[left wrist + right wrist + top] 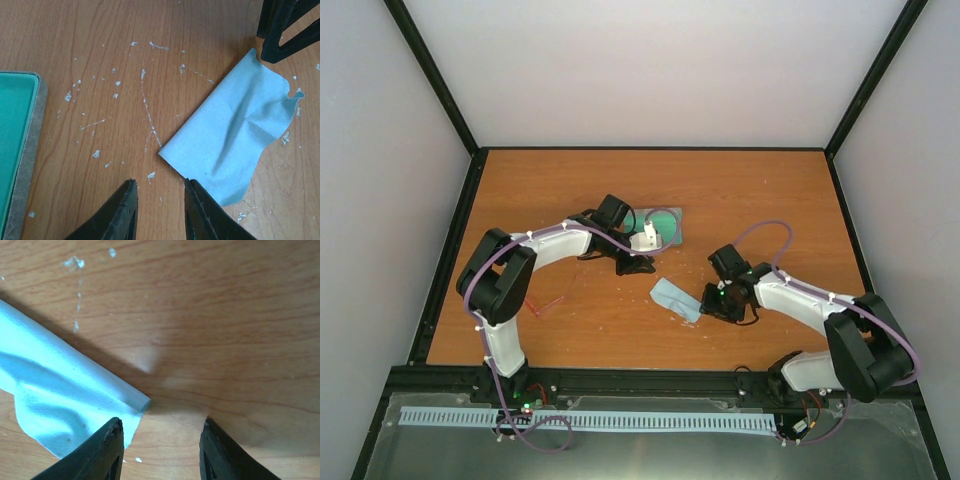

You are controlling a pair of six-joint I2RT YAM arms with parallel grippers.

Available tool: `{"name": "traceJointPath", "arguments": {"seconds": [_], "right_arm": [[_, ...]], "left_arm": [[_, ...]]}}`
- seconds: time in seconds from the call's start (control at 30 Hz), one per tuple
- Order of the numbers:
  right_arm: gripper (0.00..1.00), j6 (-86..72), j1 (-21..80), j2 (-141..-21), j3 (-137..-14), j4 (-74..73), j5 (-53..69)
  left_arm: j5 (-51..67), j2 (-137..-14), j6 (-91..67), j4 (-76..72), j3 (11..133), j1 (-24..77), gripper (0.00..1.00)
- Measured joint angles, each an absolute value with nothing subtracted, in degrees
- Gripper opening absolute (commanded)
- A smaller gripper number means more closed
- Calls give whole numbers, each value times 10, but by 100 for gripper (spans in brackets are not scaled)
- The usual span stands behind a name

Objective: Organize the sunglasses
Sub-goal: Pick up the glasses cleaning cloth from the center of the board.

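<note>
I need to use my right gripper next to grab the light blue cloth by the corner of its straight long edge (698, 309). Then I can lay the cloth into the open case (665, 226).
The sunglasses (554, 300) show only in the top view, as a thin red-pink outline on the table left of the middle, below my left arm. My left gripper (635, 265) (160, 200) is open and empty, low over bare wood between the grey case (665, 226) (17, 145) and the light blue cloth (677, 298) (240, 130). My right gripper (706, 302) (160, 437) is open and empty at the cloth's right edge (60, 390), its left finger (107, 445) over the cloth's corner.
The case lies open with its green lining up, behind the cloth. Black frame posts and white walls close in the table on three sides. The right gripper's fingers (280, 30) show at the top right of the left wrist view.
</note>
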State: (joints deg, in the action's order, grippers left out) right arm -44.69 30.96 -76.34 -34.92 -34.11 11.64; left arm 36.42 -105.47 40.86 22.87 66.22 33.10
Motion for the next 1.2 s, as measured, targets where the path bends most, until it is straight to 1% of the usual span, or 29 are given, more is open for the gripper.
{"name": "traceJointPath", "arguments": {"seconds": [0.3,0.47,0.67,0.8,0.9,1.0,1.2], "right_arm": [[41,-444,309,-787,-362,-313,133],[29,-438,309,-816,-382,-309,140],[19,-427,308,-842,-401,-312,144],[9,-421,308,-851,-408,-316,143],[3,-415,308,-855,-410,-319,141],[3,-409,308,-856,-412,-325,134],[3,-380,303,-874,-434,-347,122]], "left_arm": [[366,-1055,402,227,662,331,29],[367,-1055,400,226,662,331,29],[366,-1055,400,223,662,331,29],[366,-1055,400,223,662,331,29],[369,-1058,400,224,666,331,28],[378,-1072,400,229,686,331,26],[399,-1111,411,251,735,332,26]]}}
